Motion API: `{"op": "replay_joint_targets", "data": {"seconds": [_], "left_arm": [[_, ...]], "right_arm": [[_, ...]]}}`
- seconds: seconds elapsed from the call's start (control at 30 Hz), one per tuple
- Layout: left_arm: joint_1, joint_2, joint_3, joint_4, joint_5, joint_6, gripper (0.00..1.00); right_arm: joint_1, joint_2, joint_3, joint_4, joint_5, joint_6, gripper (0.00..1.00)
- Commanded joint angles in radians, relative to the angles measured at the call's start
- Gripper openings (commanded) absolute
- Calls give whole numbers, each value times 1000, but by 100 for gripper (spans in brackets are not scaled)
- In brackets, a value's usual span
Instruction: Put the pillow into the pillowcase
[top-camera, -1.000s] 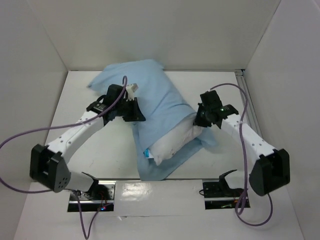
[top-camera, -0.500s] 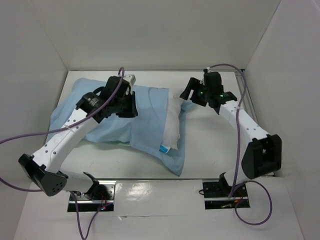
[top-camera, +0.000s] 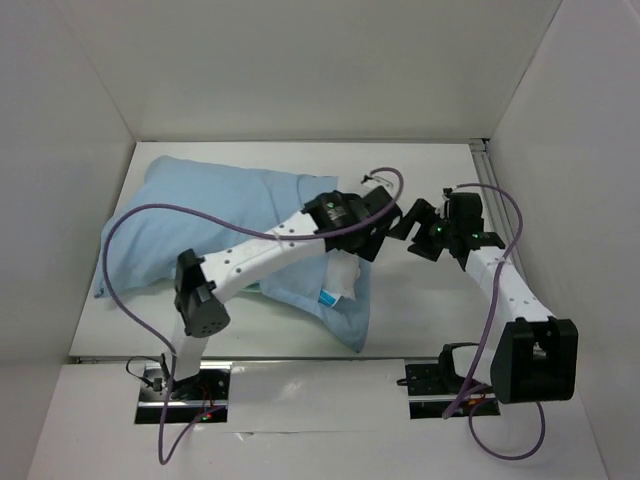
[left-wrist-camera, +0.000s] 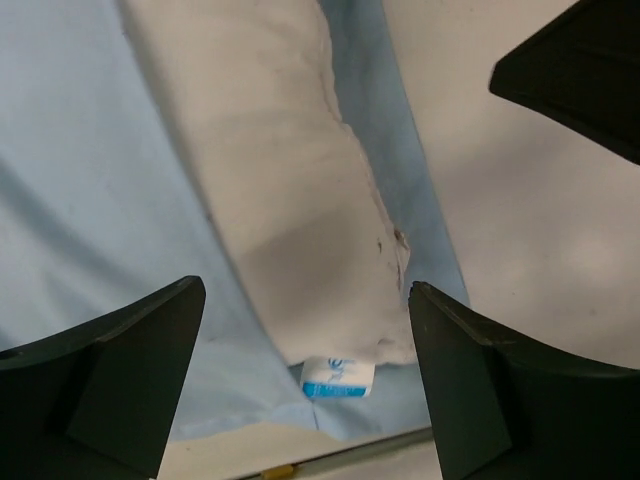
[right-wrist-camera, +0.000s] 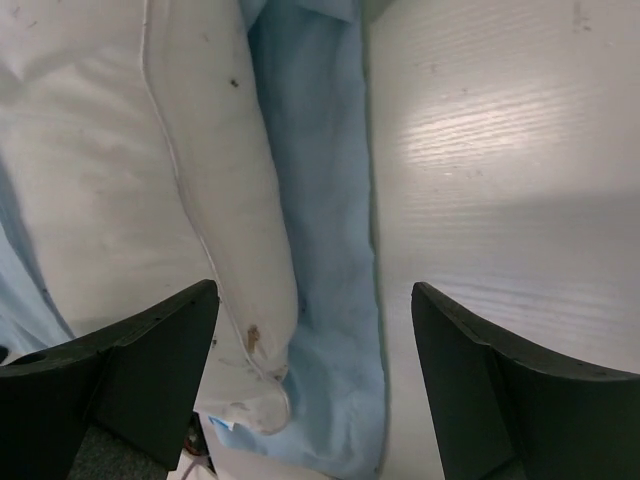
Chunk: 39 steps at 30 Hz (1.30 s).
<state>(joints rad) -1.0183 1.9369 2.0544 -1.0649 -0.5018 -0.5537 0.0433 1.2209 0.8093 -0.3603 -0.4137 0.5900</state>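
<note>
My left gripper reaches the pillow (top-camera: 345, 272) next and grips its exposed part farther outward than the label, together with the upper edge of the pillowcase's opening. My right gripper will then take hold of the blue layer that lies under the pillow.
The light blue pillowcase (top-camera: 200, 215) lies flat across the left and middle of the table. Out of its open right end pokes the white pillow (top-camera: 345, 272), with its blue-and-white label (top-camera: 328, 297) showing. My left gripper (top-camera: 378, 240) hovers open over that end. In the left wrist view the pillow (left-wrist-camera: 300, 200) and label (left-wrist-camera: 338, 377) lie below the gripper (left-wrist-camera: 305, 390), which holds nothing. My right gripper (top-camera: 408, 222) is open just right of the pillow end. The right wrist view shows the pillow (right-wrist-camera: 210, 180) and the pillowcase's lower flap (right-wrist-camera: 320, 250) under the empty gripper (right-wrist-camera: 315, 380).
White walls enclose the table (top-camera: 440, 170) at the back and sides. A metal rail (top-camera: 490, 165) runs along the right edge. A purple cable (top-camera: 130, 225) loops over the pillowcase's left half. The right gripper's black body (left-wrist-camera: 580, 70) is close to my left gripper.
Both grippers have opened and let the cloth go. The pillowcase with the pillow has come down flat, and the left arm has swung right to the pillow's exposed end.
</note>
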Motion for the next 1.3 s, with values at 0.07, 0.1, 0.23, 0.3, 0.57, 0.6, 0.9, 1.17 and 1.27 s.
{"op": "replay_joint_targets", "data": {"seconds": [0.07, 0.1, 0.23, 0.3, 0.57, 0.6, 0.9, 1.17, 1.27], "left_arm": [[-34, 163, 130, -101, -266, 6, 98], [-34, 189, 130, -112, -286, -3, 98], [-11, 312, 154, -139, -360, -31, 98], [-2, 370, 154, -170, -415, -73, 95], [53, 243, 202, -95, -242, 89, 0], [70, 208, 234, -86, -206, 107, 0], [374, -283, -52, 167, 480, 118, 0], [510, -447, -226, 307, 732, 32, 0], [521, -472, -266, 316, 752, 32, 0]], "right_arm": [[-89, -100, -59, -40, -71, -8, 85], [-115, -110, -68, -49, -86, -21, 85], [-157, -139, -116, -72, -111, -41, 85], [-169, -153, -130, -72, -125, -50, 85], [-169, -167, -111, -72, -193, -88, 81], [-169, -167, -93, -60, -204, -97, 78], [193, -49, 128, 102, -15, 30, 50], [440, 209, 221, 440, 27, 160, 40], [460, 293, 254, 504, 41, 160, 40]]}}
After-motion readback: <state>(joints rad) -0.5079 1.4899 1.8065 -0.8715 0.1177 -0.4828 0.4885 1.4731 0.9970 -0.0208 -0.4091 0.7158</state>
